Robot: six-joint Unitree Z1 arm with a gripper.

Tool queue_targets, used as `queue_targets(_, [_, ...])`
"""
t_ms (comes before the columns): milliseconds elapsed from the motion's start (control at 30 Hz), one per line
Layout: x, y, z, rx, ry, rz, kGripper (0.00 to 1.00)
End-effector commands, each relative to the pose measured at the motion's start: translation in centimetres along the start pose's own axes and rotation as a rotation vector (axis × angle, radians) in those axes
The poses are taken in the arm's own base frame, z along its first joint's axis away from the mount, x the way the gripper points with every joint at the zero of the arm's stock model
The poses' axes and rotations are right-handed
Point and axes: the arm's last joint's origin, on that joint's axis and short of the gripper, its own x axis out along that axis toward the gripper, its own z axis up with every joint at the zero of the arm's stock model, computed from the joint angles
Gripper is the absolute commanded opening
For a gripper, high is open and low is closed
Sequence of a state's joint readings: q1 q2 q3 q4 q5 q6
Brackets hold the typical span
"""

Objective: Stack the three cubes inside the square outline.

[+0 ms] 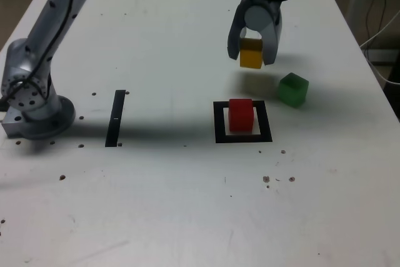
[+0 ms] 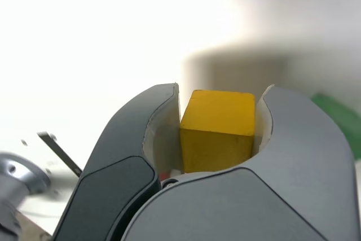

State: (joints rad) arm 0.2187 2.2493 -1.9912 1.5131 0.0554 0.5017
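The yellow cube hangs high behind the red cube in the exterior view, so I need to move it toward the red cube before I let go.
My gripper hangs above the table at the back, shut on the yellow cube. The wrist view shows that yellow cube clamped between both grey fingers. It is lifted off the table, its shadow lying below it. The red cube sits inside the square outline, nearer the camera than my gripper. The green cube rests on the table to the exterior view's right of the outline, and shows as a green blur in the wrist view.
A narrow black strip lies on the white table toward the exterior view's left. The arm's base stands at the far left edge. Small dark specks dot the tabletop.
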Motion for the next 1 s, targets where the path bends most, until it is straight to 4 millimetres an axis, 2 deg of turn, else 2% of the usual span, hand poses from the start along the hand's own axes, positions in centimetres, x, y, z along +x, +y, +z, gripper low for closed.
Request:
queue_targets(0, [-1.1, -1.2, -0.4, -0.012, -0.026, -0.003, 0.38])
queue_targets(167, [-2.2, -3.6, -1.5, -0.071, -0.039, -0.013, 0.38])
queue_targets(433, [-2.7, -7.0, -2.8, -0.161, -0.035, -0.011, 0.38])
queue_targets(733, [-2.7, -10.1, -2.5, -0.183, -0.030, -0.014, 0.38])
queue_targets(967, [-1.5, -11.2, -1.7, -0.198, -0.026, -0.021, 0.38])
